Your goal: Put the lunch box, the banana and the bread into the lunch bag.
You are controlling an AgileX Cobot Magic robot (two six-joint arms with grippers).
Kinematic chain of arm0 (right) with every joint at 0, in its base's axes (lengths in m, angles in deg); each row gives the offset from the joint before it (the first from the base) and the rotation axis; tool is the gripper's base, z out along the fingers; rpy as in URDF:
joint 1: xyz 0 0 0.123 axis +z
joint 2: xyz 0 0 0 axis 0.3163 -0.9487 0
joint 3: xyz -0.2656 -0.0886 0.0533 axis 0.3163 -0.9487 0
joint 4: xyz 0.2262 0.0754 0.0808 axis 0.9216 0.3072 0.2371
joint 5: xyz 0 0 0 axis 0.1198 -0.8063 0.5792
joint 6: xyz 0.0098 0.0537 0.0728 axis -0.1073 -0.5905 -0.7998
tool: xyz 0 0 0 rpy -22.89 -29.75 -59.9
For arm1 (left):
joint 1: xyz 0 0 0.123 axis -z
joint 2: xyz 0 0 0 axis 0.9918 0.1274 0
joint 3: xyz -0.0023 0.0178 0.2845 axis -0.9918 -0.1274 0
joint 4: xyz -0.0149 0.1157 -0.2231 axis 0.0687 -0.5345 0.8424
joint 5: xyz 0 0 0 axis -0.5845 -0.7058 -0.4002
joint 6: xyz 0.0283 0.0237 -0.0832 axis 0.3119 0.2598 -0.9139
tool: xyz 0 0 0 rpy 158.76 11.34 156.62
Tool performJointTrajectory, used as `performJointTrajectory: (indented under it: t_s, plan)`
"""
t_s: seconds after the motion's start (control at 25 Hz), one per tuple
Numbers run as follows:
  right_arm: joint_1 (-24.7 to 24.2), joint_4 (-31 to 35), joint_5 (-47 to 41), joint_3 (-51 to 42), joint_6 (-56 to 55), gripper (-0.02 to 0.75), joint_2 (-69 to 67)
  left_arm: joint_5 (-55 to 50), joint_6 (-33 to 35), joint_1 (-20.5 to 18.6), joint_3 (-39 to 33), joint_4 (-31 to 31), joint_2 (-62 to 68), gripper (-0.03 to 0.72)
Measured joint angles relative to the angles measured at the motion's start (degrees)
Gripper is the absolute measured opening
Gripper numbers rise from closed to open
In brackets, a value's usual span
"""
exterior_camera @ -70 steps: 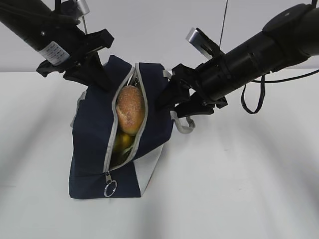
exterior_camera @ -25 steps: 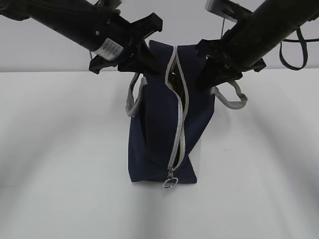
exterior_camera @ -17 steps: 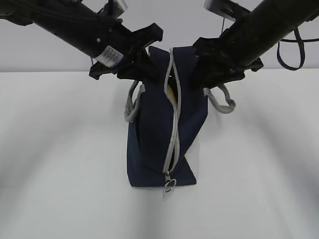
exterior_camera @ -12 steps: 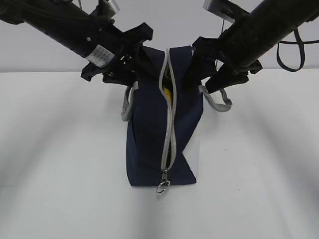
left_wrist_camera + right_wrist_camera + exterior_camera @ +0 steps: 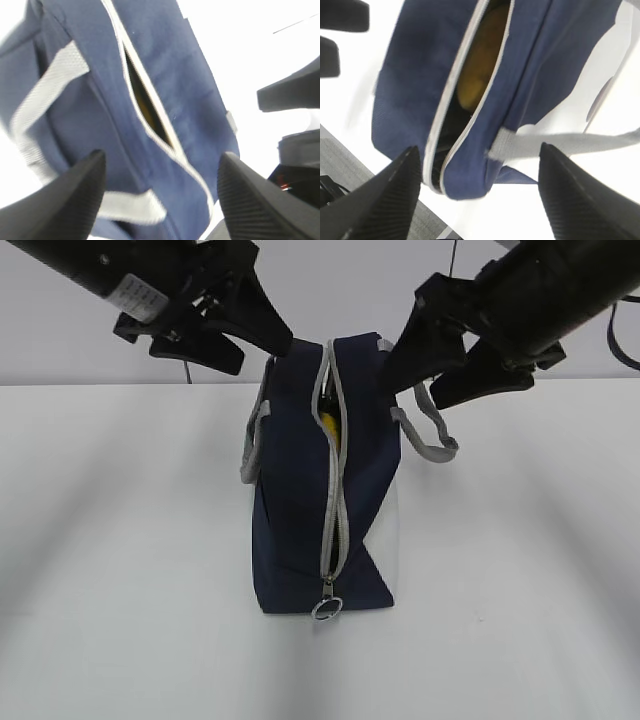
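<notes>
The zipper runs flush along the slack navy cloth (image 5: 295, 550) and only its metal ring (image 5: 327, 615) sticks out, so the robot's right gripper needs to grab the zipper by that ring next.
The navy lunch bag (image 5: 295, 510) stands upright on the white table, its grey zipper fully undone, down to the pull at the foot. A sliver of yellow banana (image 5: 327, 423) shows in the slit. In the right wrist view a golden-brown shape (image 5: 476, 65) lies inside the opening; I cannot tell whether it is the bread or the banana. The lunch box is hidden. My left gripper (image 5: 258, 352) (image 5: 161, 160) is open just above the bag's top left corner. My right gripper (image 5: 425, 380) (image 5: 479, 149) is open beside the top right, holding nothing.
Grey webbing handles (image 5: 255, 445) (image 5: 430, 430) hang loose on both sides of the bag. The metal ring pull (image 5: 326, 608) rests at the bag's foot. White table (image 5: 120, 570) stretches all around, with a pale wall behind.
Both grippers have opened, let go of the bag's top and drawn up and outward. The bag has settled upright, and its handles hang much as before.
</notes>
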Motion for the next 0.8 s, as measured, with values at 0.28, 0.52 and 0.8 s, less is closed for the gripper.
performJointTrajectory:
  t_s: [0.28, 0.52, 0.8]
  plan:
    - [0.00, 9.10, 8.05, -19.04, 15.45, 0.540, 12.24, -1.16, 0.19, 0.21, -2.54, -3.76, -4.38, 0.477]
    - [0.00, 23.61, 9.08, -32.58, 36.78, 0.541, 17.37, 1.20, 2.05, 1.71, -9.82, -3.83, -7.59, 0.470]
    - [0.00, 32.62, 6.65, -43.88, 59.56, 0.541, 17.48, 4.51, 5.63, 2.62, -16.52, -3.77, -13.33, 0.459]
